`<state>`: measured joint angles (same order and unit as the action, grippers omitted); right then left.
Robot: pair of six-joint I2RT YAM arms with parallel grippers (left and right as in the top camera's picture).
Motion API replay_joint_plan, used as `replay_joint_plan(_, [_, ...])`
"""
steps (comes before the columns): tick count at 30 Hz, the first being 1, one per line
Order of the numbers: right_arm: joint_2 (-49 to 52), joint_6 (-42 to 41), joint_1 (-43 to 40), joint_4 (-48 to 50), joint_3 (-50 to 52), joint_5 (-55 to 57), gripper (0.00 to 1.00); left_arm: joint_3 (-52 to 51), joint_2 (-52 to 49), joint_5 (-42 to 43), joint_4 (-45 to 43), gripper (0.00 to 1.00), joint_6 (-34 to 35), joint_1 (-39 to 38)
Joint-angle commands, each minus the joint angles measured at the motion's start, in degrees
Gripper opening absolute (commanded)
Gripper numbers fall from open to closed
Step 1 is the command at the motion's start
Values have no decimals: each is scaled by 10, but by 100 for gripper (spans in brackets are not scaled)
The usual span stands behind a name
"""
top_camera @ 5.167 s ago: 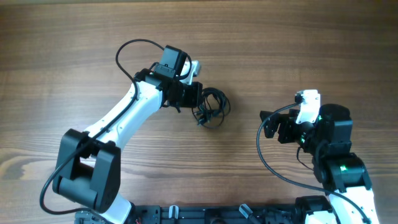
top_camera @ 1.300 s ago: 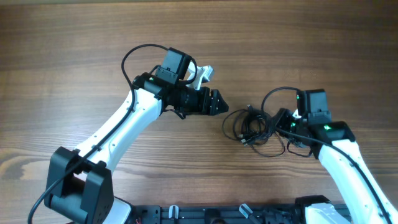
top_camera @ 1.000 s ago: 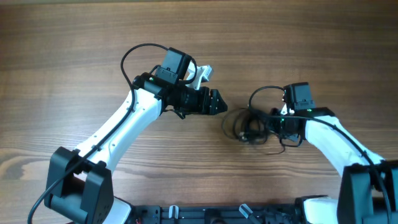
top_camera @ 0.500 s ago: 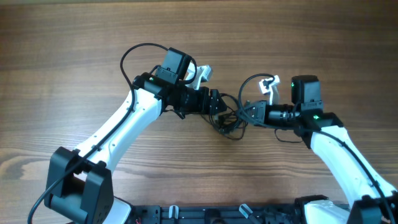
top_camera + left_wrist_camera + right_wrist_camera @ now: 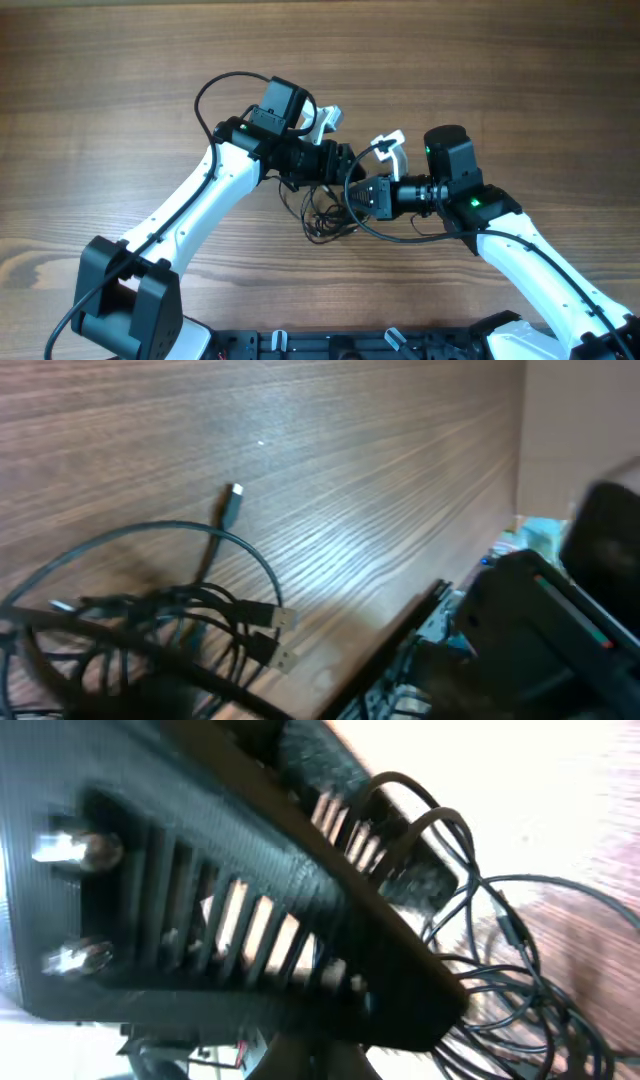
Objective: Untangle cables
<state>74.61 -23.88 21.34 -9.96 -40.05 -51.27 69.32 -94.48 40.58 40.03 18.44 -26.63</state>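
Observation:
My left gripper closes on the cables next, since loops of the cables pass between its parted slotted fingers and closing now would catch those loops.
The cables (image 5: 325, 212) are a loose tangle of thin black loops on the wood, just below where both grippers meet. My right gripper (image 5: 358, 196) points left and is shut on strands of the cables, which trail down from it. My left gripper (image 5: 345, 163) points right and sits just above and against the right one; how its jaws stand is unclear. The left wrist view shows the cables (image 5: 170, 610) with metal plugs (image 5: 282, 620) lying on the table. In the right wrist view the cables (image 5: 510, 990) fan out behind a slotted black finger (image 5: 250, 890) of the left gripper.
The wooden table (image 5: 120, 80) stretches all round. Thick black arm cables loop above the left wrist (image 5: 225, 85) and below the right arm (image 5: 400, 235). A black rail (image 5: 330, 345) runs along the near edge, and the table edge (image 5: 400, 650) is close in the left wrist view.
My right gripper has swept left across the table, bringing the cable tangle with it up to the left gripper. The left arm has stayed almost still.

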Motion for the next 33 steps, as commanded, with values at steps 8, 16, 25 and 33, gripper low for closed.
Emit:
replay_joint_plan(8, [-12, -82, -6, -139, -3, 335, 100, 7, 36, -88, 49, 4, 13, 99])
replay_joint_plan(16, [-12, -77, -6, -91, -3, 201, 77, 40, 167, 169, -22, 4, 35, 247])
replay_joint_plan(25, [-12, -98, -5, 9, -3, 57, 68, 40, 173, 284, -206, 4, 122, 132])
replay_joint_plan(33, [-9, -95, -5, -92, -3, 148, 4, 40, 173, 257, -206, 6, 120, 129])
